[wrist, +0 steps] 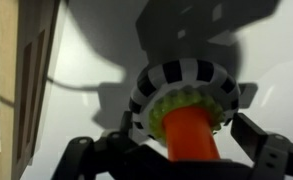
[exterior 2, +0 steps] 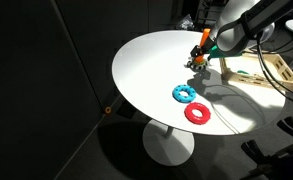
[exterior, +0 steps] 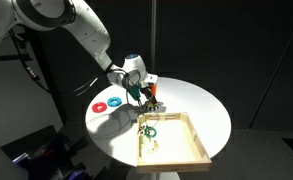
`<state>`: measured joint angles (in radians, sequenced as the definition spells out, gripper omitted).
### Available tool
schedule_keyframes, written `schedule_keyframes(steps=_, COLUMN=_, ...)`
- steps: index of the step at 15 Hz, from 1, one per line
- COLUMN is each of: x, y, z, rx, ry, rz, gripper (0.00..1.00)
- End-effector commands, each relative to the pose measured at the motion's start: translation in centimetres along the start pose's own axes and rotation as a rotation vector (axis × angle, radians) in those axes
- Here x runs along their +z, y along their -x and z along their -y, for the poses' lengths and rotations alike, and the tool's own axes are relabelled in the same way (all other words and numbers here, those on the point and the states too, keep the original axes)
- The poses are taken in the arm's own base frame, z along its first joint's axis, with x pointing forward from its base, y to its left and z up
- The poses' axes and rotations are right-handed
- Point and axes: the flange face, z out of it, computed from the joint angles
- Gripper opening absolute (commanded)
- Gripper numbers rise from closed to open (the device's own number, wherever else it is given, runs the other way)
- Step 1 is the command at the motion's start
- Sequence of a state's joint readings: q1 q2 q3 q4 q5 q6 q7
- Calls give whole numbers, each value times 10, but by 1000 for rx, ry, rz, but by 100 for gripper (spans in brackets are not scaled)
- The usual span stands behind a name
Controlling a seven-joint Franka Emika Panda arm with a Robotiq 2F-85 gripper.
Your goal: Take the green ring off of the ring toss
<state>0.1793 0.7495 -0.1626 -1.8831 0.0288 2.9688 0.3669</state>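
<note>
My gripper's fingers are down level with the green ring's sides in the wrist view, so my gripper closes on the ring next.
The ring toss stands on the round white table. In the wrist view its orange peg (wrist: 191, 135) rises from the black-and-white patterned base (wrist: 176, 75). The green ring (wrist: 158, 108) lies around the foot of the peg, on the base. My gripper (wrist: 176, 152) is open, with one dark finger on each side of the base and the peg between them. In both exterior views the gripper (exterior: 146, 93) (exterior 2: 208, 47) is down over the ring toss (exterior: 152, 101) (exterior 2: 199, 58), hiding most of it.
A blue ring (exterior: 100, 105) (exterior 2: 183, 93) and a red ring (exterior: 114, 101) (exterior 2: 198, 113) lie flat on the table (exterior: 201, 105). A shallow wooden tray (exterior: 198, 135) (exterior 2: 266, 72) sits close beside the ring toss and holds a green item (exterior: 149, 130). The tray's edge shows in the wrist view (wrist: 26, 70).
</note>
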Motion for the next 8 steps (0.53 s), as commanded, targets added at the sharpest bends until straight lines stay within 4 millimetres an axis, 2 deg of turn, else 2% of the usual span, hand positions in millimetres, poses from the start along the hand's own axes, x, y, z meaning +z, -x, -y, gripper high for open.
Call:
schedule_keyframes(steps=1, x=3, y=-7, z=1, rx=2, ry=-20, rz=-21, gripper=100)
schedule_keyframes(steps=7, x=10, y=-4, z=2, rx=1, ry=-19, rz=-35, gripper=100)
schedule_keyframes(steps=8, x=10, y=-4, z=1, rx=1, ry=-18, rz=-36, gripper=75)
